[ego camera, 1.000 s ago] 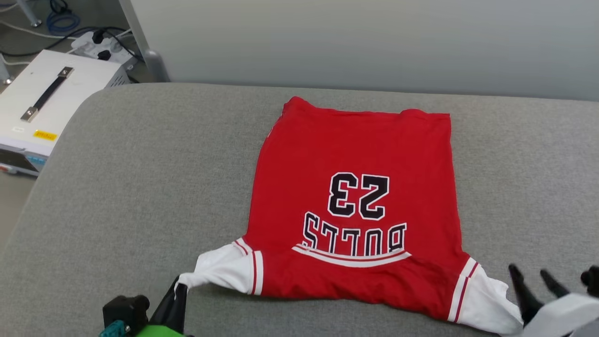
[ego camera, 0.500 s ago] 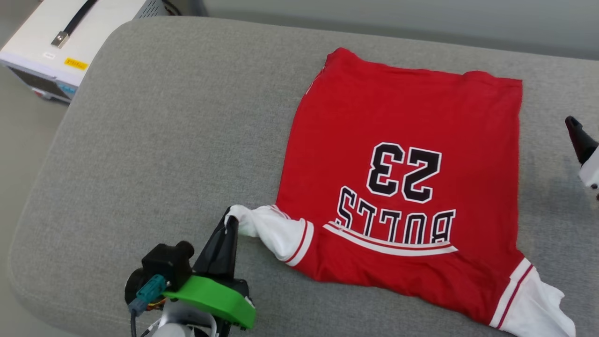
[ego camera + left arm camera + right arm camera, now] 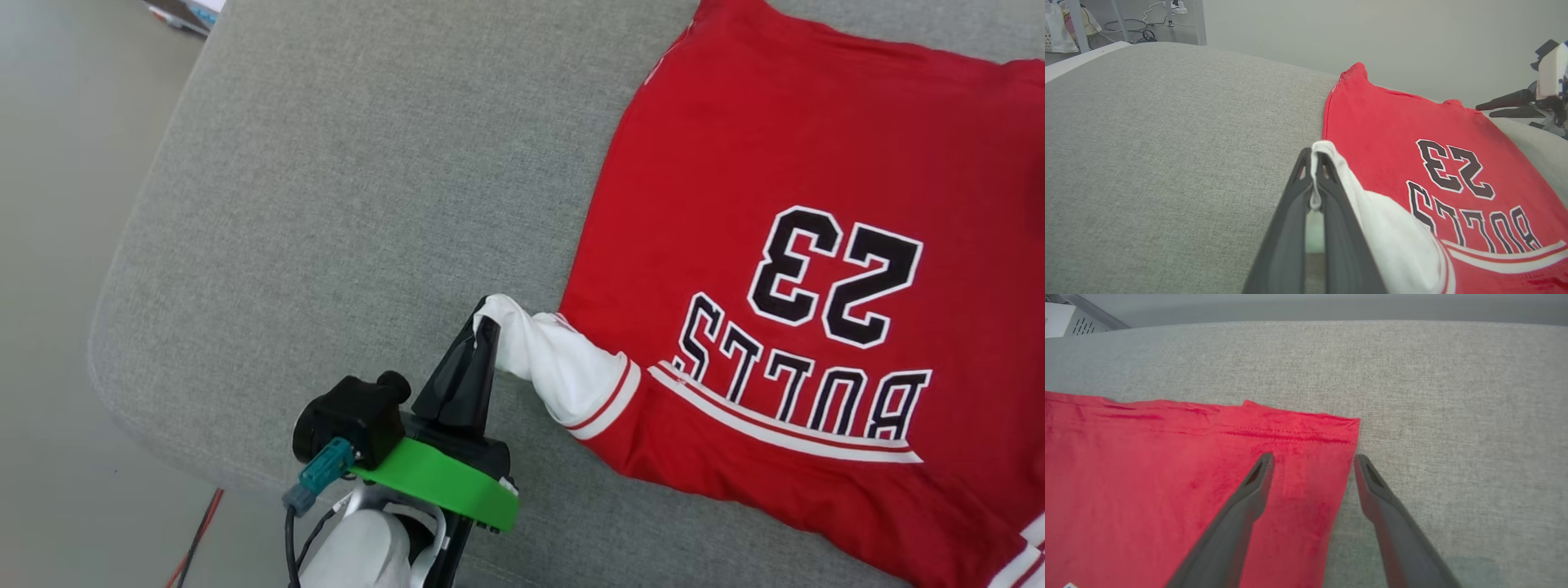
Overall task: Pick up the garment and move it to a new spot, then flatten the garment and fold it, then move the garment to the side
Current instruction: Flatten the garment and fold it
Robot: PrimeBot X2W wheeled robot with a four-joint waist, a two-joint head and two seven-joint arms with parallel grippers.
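I should next grab its hem corner (image 3: 1349, 430) with my right gripper to fold the garment (image 3: 1167, 465).
The garment (image 3: 784, 188) is a red T-shirt with white sleeves and black "BULLS 23" lettering, spread flat on the grey cushion (image 3: 351, 188). My left gripper (image 3: 487, 320) is shut on the tip of its near white sleeve (image 3: 563, 367), which bunches up toward the fingers. In the left wrist view the white sleeve (image 3: 1396, 241) is pinched in the left gripper (image 3: 1314, 153) beside the garment (image 3: 1412, 122). My right gripper (image 3: 1312, 457) hangs open over the far hem corner of the garment (image 3: 1167, 465), one finger above the red cloth, the other above the cushion (image 3: 1453, 396).
The cushion's rounded left edge (image 3: 122, 269) drops to a pale floor (image 3: 57, 245). A red cable (image 3: 196, 539) lies on the floor near my left arm. The right arm (image 3: 1535, 98) appears at the far right of the left wrist view, beyond the shirt.
The head camera has turned left and down, shifting the whole picture. The left gripper stays shut on the sleeve. The right gripper has left the head view.
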